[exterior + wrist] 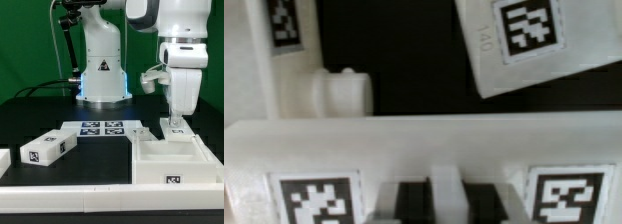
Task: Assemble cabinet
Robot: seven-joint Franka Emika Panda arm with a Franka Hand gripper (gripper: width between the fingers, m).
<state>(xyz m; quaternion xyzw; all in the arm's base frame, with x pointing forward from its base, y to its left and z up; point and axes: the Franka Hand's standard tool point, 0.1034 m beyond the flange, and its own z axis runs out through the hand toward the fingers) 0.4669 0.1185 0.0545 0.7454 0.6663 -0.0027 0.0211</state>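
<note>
The tagged cabinet door should move about 11 cm across, into the cabinet [182, 154], with my gripper, before its release. It is too early to let go, as most of it still sticks out past the cabinet's far end.
The cabinet [170, 160] is a white boxy body with open compartments and small tags, lying on the black table at the exterior view's right front. My gripper [177, 120] reaches straight down at its far end, holding a tagged white cabinet door. In the wrist view the held door fills the lower part, with a tag on each side of my gripper [445, 200]. The dark fingers [411, 200] stand close together with the thin white handle of the door between them. A loose white block with tags [48, 148] lies at the exterior view's left.
The marker board [100, 128] lies at the table's middle back. Another white part [4, 158] sits at the far left edge. A long white rail [90, 195] runs along the front. A white piece with a round peg [335, 95] lies beyond the cabinet.
</note>
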